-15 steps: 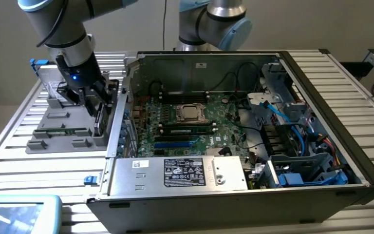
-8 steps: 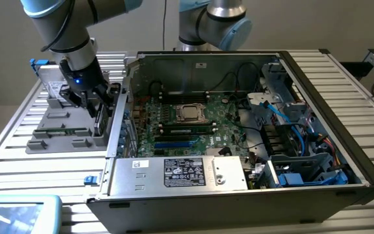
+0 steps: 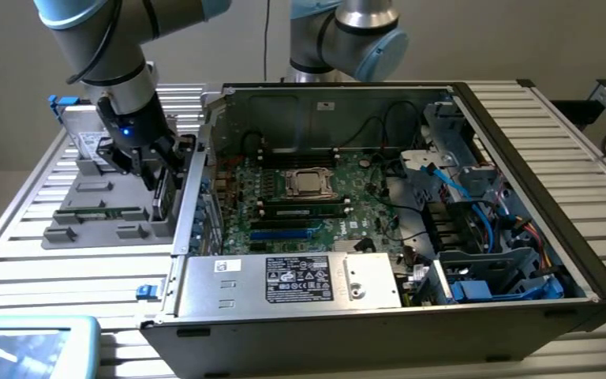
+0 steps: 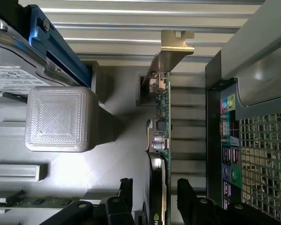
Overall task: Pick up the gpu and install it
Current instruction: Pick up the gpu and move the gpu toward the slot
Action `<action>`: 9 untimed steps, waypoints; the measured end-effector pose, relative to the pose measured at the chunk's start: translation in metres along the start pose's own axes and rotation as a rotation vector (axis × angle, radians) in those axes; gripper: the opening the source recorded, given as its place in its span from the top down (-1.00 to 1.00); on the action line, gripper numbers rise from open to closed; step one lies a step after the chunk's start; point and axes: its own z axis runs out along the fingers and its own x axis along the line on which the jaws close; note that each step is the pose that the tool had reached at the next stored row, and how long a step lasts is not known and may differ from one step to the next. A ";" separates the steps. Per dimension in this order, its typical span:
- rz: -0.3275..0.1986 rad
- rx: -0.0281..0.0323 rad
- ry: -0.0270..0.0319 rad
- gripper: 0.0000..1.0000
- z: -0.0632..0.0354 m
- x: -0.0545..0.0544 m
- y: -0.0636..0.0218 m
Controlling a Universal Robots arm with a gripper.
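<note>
Capacitors stick out from the GPU's thin board near the bracket, so to install the GPU, my gripper needs to grab it next by its black cooler end (image 3: 163, 191).
The gpu (image 4: 162, 117) stands on edge in a slot of the grey parts tray (image 3: 76, 235), its metal bracket at one end. In the wrist view its thin green edge and black cooler run between my two black fingers (image 4: 126, 190), which sit on either side with a small gap to the card. My gripper (image 4: 154, 185) is open and astride the card's near end. In the exterior view the gripper (image 3: 154, 170) hangs low over the gpu (image 3: 162, 196), at the tray's edge next to the computer case (image 3: 514, 237).
A silver hard drive (image 4: 11, 70) in a blue carrier lies in the tray beside a grey block (image 4: 61, 119). A green memory stick (image 3: 108, 212) lies in the tray. The case's rear port panel (image 4: 229, 140) stands close beside the card. The motherboard (image 3: 303, 205) lies open inside the case.
</note>
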 end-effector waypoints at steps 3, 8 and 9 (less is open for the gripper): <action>0.000 0.0000 0.0007 -0.04 0.0001 0.000 0.0000; 0.000 -0.0001 0.0009 0.14 0.0005 0.000 0.0000; 0.000 -0.0001 0.0007 0.26 0.0007 0.000 -0.0001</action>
